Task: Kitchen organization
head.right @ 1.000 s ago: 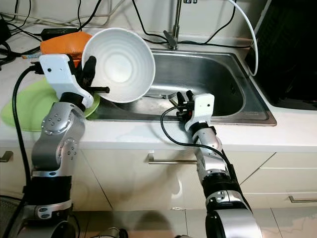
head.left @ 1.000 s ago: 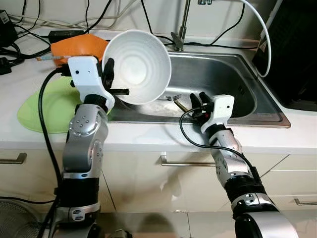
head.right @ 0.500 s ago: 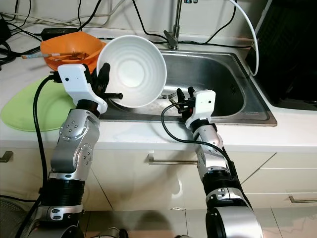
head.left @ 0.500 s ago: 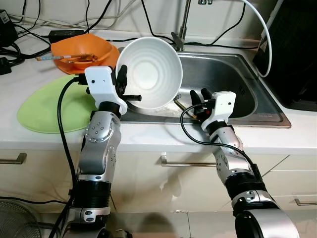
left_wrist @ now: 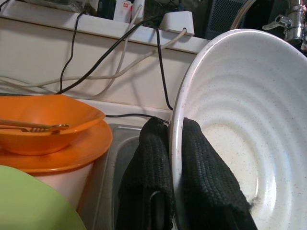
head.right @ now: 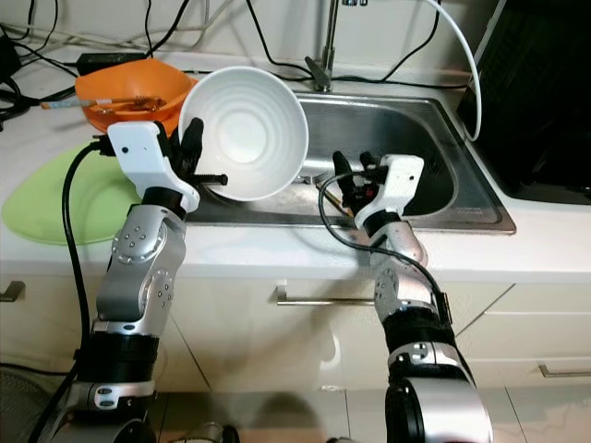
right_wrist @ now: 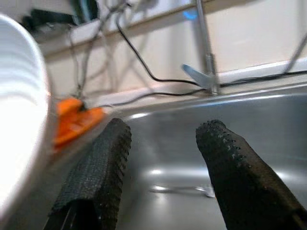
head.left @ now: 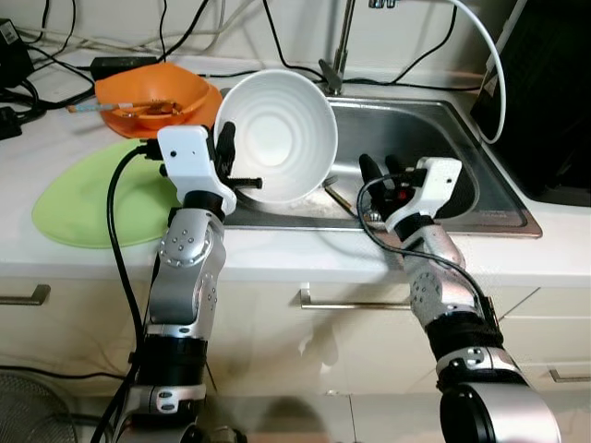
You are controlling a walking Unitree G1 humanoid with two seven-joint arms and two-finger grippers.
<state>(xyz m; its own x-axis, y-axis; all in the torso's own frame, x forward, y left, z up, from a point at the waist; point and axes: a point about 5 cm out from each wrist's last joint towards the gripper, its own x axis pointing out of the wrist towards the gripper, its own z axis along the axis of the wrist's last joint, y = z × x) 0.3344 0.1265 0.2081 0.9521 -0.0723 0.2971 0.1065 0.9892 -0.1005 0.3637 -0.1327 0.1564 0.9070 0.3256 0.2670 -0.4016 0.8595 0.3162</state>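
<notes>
My right gripper grabs the bowl by its free rim edge (head.left: pixel 332 155) next, since that edge is thin while the round body (head.left: pixel 275 137) of the bowl is wider than my fingers.
A white ribbed bowl (head.left: pixel 277 134) hangs tilted on its side over the left end of the steel sink (head.left: pixel 434 138), its opening facing me. My left gripper (head.left: pixel 226 152) is shut on the bowl's rim (left_wrist: pixel 175 129), one finger (left_wrist: pixel 206 177) inside and the other behind. Over the sink's front edge, right of the bowl, my right gripper (head.left: pixel 379 166) stands open with nothing between its fingers (right_wrist: pixel 96 172). A long utensil (head.left: pixel 337 196) lies on the sink bottom just below the bowl.
An orange bowl (head.left: pixel 152 92) with a utensil in it sits on an orange plate on the counter at left, a green plate (head.left: pixel 88 198) in front of it. The faucet (head.left: pixel 343 46) rises behind the sink. Cables run along the wall; a black appliance (head.left: pixel 554 92) stands at right.
My left arm carried the bowl rightward over the sink a second ago and now holds still. My right gripper has lifted and shifted right above the sink's front edge.
</notes>
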